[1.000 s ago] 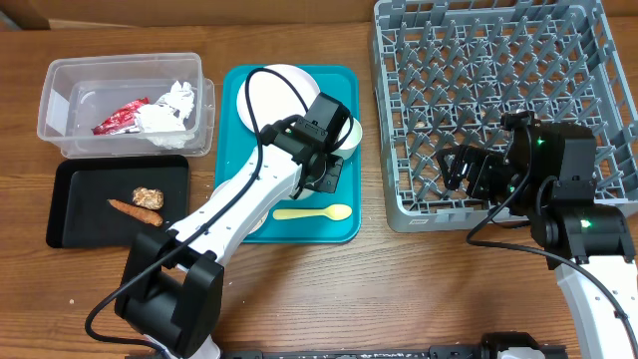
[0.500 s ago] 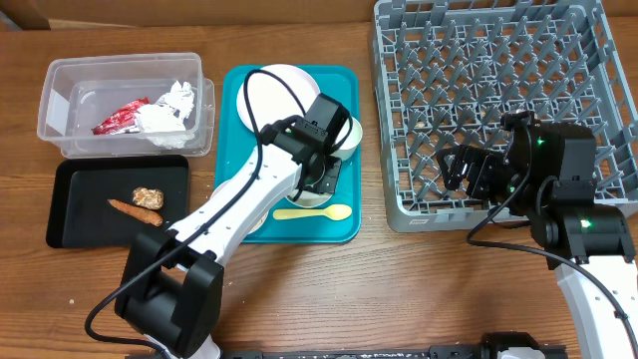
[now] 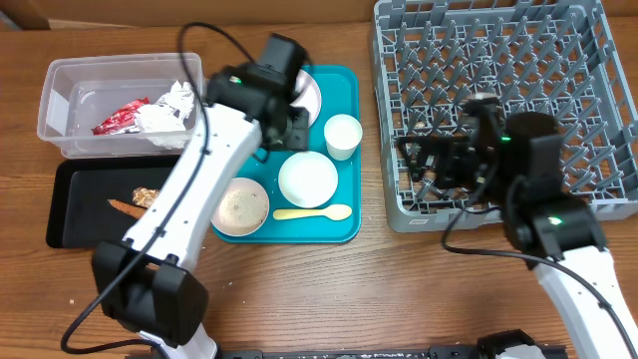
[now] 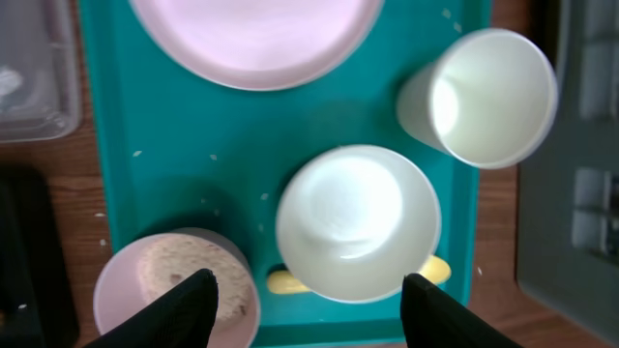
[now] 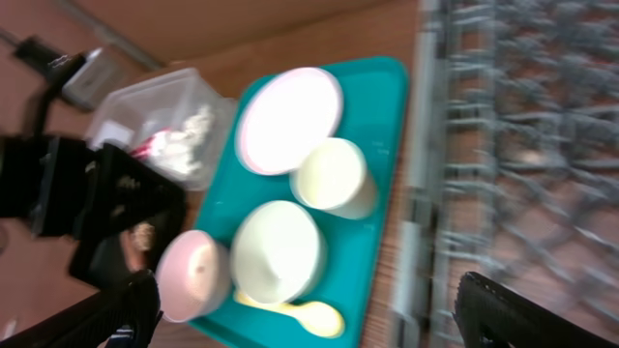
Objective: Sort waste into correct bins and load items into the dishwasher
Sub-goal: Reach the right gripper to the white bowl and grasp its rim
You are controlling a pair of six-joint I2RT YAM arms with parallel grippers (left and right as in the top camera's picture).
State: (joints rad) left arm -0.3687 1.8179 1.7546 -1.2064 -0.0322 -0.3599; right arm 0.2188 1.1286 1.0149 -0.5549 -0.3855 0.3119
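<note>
Next, my right gripper grabs the small white bowl [image 3: 307, 179] by its rim nearest the dish rack, to stand the bowl in the rack.
On the teal tray [image 3: 344, 227] lie the pale pink plate [image 3: 307, 92], the white cup [image 3: 342, 135], the small white bowl [image 3: 307, 179], the pink bowl [image 3: 242, 206] holding rice, and the yellow spoon [image 3: 314, 212]. My left gripper [image 3: 284, 125] hovers open over the plate's near edge, holding nothing. In the left wrist view its fingertips [image 4: 184, 309] stand wide above the white bowl [image 4: 358, 222] and pink bowl [image 4: 174, 290]. My right gripper [image 3: 414, 168] is open at the dish rack's [image 3: 488, 60] left front, facing the tray [image 5: 382, 82].
The clear tub [image 3: 60, 100] at the back left holds the red wrapper [image 3: 120, 118] and the white napkin [image 3: 169, 108]. In front of it, the black tray [image 3: 80, 224] carries the sausage [image 3: 125, 207] and the brown chunk [image 3: 147, 196]. Bare wood runs along the table's front.
My left gripper has opened and swung back-left, from over the white bowl and cup to over the plate. Both bowls now show uncovered. My right gripper has shifted left toward the tray.
</note>
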